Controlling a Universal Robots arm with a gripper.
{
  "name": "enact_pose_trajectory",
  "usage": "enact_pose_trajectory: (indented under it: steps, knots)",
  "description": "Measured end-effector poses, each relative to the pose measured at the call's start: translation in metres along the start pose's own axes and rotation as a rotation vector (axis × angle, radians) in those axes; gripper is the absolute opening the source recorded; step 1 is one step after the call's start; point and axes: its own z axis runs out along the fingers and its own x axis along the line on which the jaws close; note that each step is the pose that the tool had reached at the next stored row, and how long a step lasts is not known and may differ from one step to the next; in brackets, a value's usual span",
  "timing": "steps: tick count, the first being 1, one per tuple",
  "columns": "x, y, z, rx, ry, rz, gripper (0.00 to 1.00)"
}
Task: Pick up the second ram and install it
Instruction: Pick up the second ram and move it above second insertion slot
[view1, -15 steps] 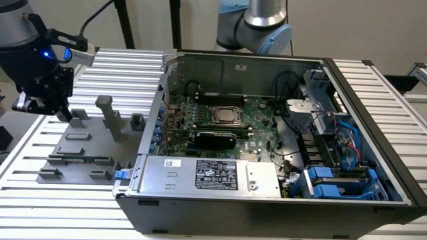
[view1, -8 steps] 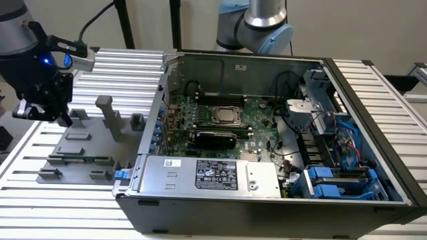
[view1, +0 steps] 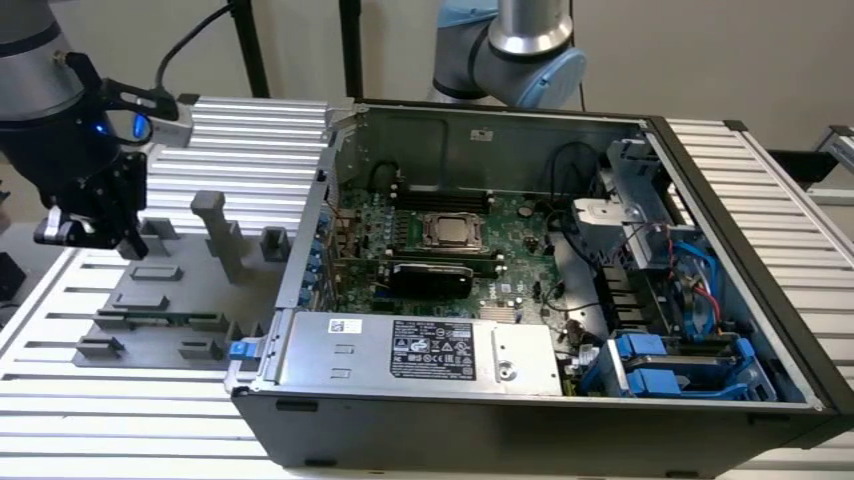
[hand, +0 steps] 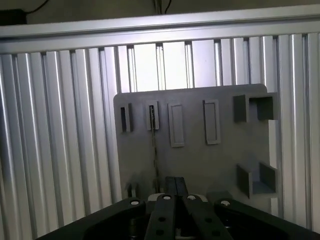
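Observation:
Grey slot blocks enclose both ends of the second ram, so my gripper should next grab it by the bare middle of its upper edge (view1: 162, 316).
The second ram (view1: 160, 318) is a thin green stick standing on edge in a slot of the grey fixture plate (view1: 147, 345), at the exterior view's left. In the wrist view the ram (hand: 154, 150) is a narrow dark line running down the plate (hand: 200, 165). My gripper (view1: 114, 240) hangs above the plate's far left part, apart from the ram. In the wrist view its fingertips (hand: 175, 187) are pressed together, with nothing between them. The gripper is shut.
An open computer case (view1: 534, 400) fills the exterior view's right, with the motherboard (view1: 441, 250) and its long black slots inside. Grey posts (view1: 214, 230) and blocks rise from the fixture plate. Everything rests on a ribbed aluminium table (view1: 254, 140).

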Motion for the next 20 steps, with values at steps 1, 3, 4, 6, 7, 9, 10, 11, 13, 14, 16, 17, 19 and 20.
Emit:
enact_pose_trajectory:
  steps: [1,3,4,6,7,9,10,11,13,14,16,17,19,20]
  knots:
    - [0.000,-0.0003,0.0007,0.0001,0.0003,0.000,0.00]
    - [0.000,-0.0008,0.0025,0.0002,0.0007,0.000,1.00]
    - [0.000,-0.0010,0.0034,0.0002,0.0006,-0.001,1.00]
    - [0.001,-0.0011,0.0048,0.0001,0.0008,-0.005,1.00]
    - [0.002,-0.0012,0.0058,0.0002,0.0008,-0.008,1.00]
    - [0.003,-0.0012,0.0079,0.0001,0.0008,-0.015,1.00]
    - [0.003,-0.0013,0.0092,0.0001,0.0009,-0.020,1.00]
    - [0.004,-0.0014,0.0109,0.0002,0.0007,-0.024,1.00]
    - [0.005,-0.0015,0.0145,0.0002,0.0008,-0.035,1.00]
    - [0.006,-0.0016,0.0163,0.0003,0.0008,-0.041,1.00]
    - [0.007,-0.0017,0.0200,0.0003,0.0008,-0.055,1.00]
    - [0.008,-0.0017,0.0217,0.0002,0.0009,-0.060,1.00]
    - [0.008,-0.0018,0.0254,0.0003,0.0008,-0.066,1.00]
    - [0.009,-0.0018,0.0272,0.0002,0.0010,-0.069,1.00]
